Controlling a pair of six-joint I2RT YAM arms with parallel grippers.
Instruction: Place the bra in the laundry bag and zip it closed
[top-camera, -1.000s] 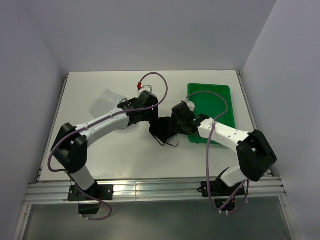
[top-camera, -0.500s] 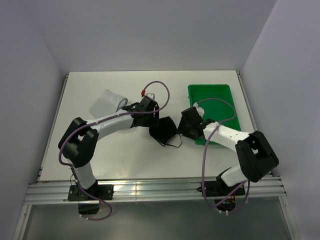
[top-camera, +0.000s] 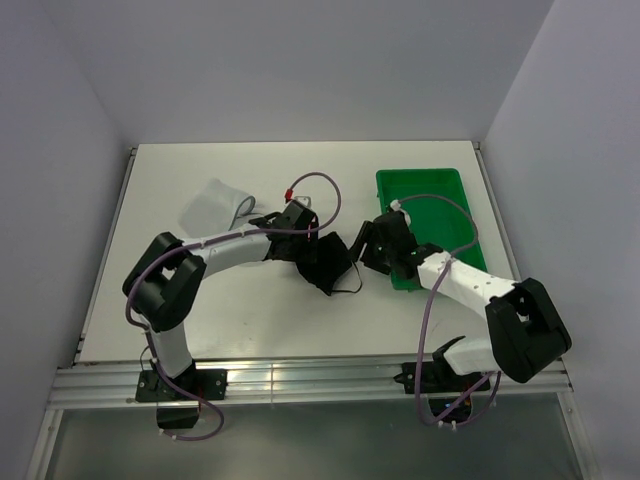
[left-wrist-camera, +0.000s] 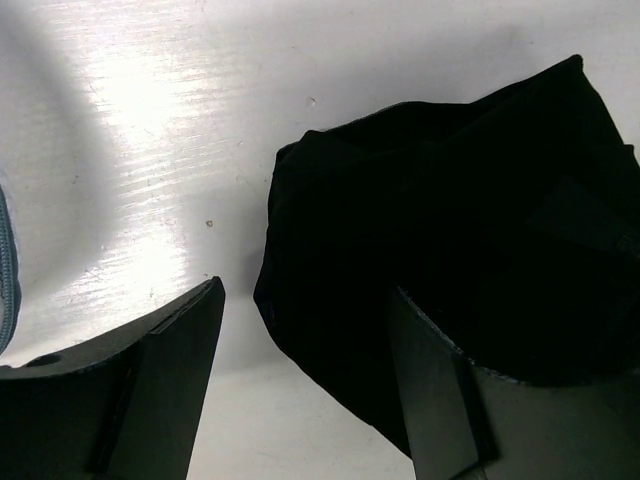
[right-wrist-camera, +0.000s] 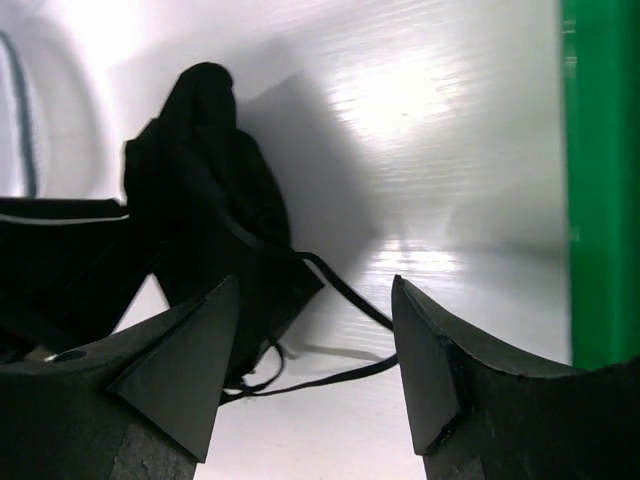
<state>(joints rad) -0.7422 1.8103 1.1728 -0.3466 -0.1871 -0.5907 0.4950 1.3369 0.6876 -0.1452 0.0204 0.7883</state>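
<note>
My right gripper grabs the bra by its strap end (top-camera: 359, 280) next. That leaves the crumpled body of the bra free to enter the laundry bag (top-camera: 212, 205).
The black bra (top-camera: 332, 266) lies crumpled on the white table between my two grippers, with thin straps (right-wrist-camera: 345, 298) trailing toward the front. My left gripper (top-camera: 308, 248) is open at the bra's left side. In the left wrist view the bra (left-wrist-camera: 450, 220) has its edge between the spread fingers of the left gripper (left-wrist-camera: 308, 300). My right gripper (top-camera: 366, 250) is open just right of the bra. In the right wrist view the right gripper (right-wrist-camera: 316, 290) stands over the straps and holds nothing. The pale mesh laundry bag (top-camera: 212, 205) lies farther left, behind the left arm.
A green plastic tray (top-camera: 440, 185) sits at the right of the table, its near corner under my right arm; its wall (right-wrist-camera: 600, 180) shows in the right wrist view. Grey walls close in the table on three sides.
My left gripper has come down onto the bra's edge. My right gripper has drawn back from the bra toward the tray and opened a little; the bra stays on the table.
</note>
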